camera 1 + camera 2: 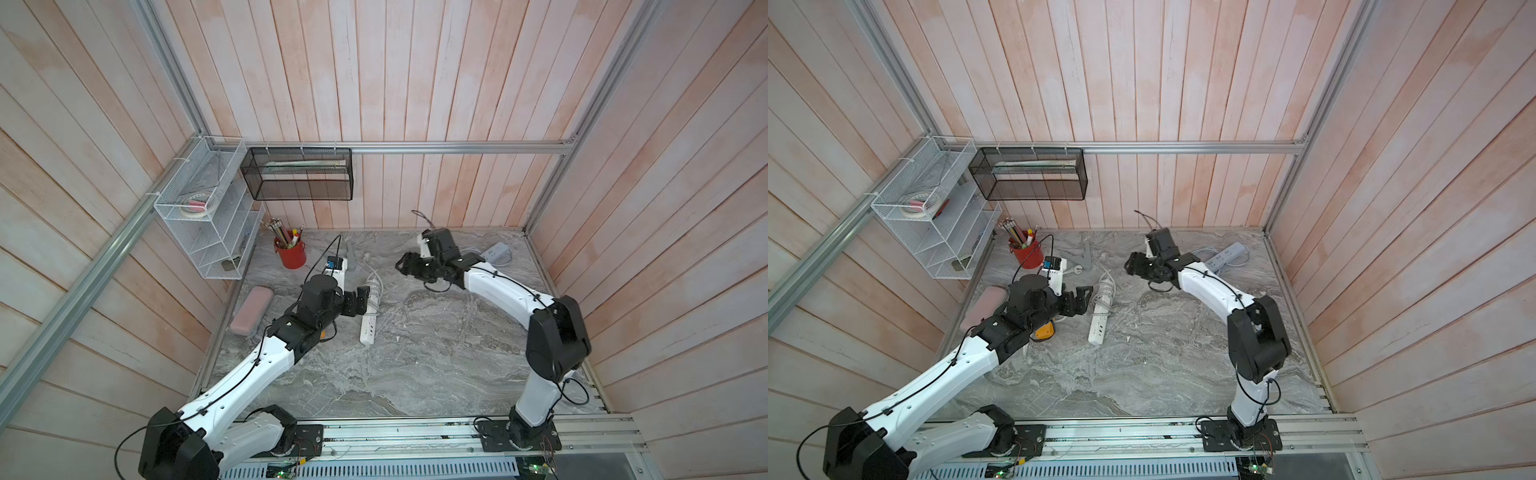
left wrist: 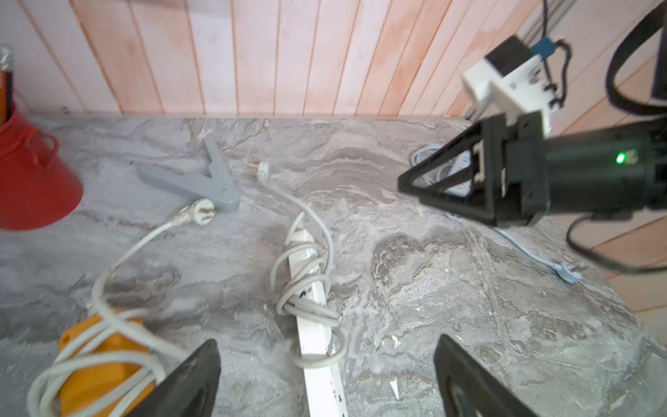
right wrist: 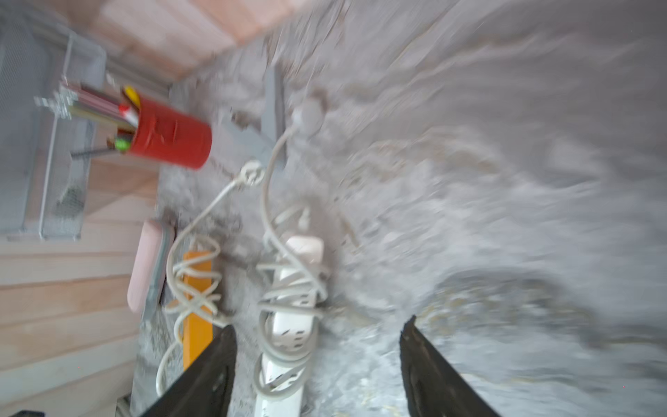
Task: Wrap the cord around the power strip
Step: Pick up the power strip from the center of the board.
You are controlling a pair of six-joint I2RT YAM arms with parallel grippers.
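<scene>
The robot's right gripper should next grab the power strip near its cord end. The power strip's opposite end then stays free for the left gripper to take for wrapping.
A white power strip [image 1: 369, 322] lies on the marble table, left of centre, with its grey-white cord [image 1: 374, 291] looped several times around its far half. The cord's plug [image 2: 261, 168] rests on the table beyond the strip. My left gripper [image 1: 359, 300] hovers just left of the wrapped part, open and holding nothing. In the left wrist view the strip [image 2: 319, 346] and cord [image 2: 306, 292] lie between its spread fingers [image 2: 187, 382]. My right gripper [image 1: 402, 264] hangs open above and to the right of the strip's far end. The right wrist view, which is blurred, shows the strip [image 3: 288, 343].
An orange power strip [image 2: 101, 361] wrapped in white cord lies under my left arm. A pink case [image 1: 251, 309], a red pencil cup [image 1: 291, 253] and a grey clamp [image 2: 195, 180] sit at the left. A grey-blue power strip [image 1: 496, 251] lies at the back right. Wire racks [image 1: 208, 216] hang on the left wall.
</scene>
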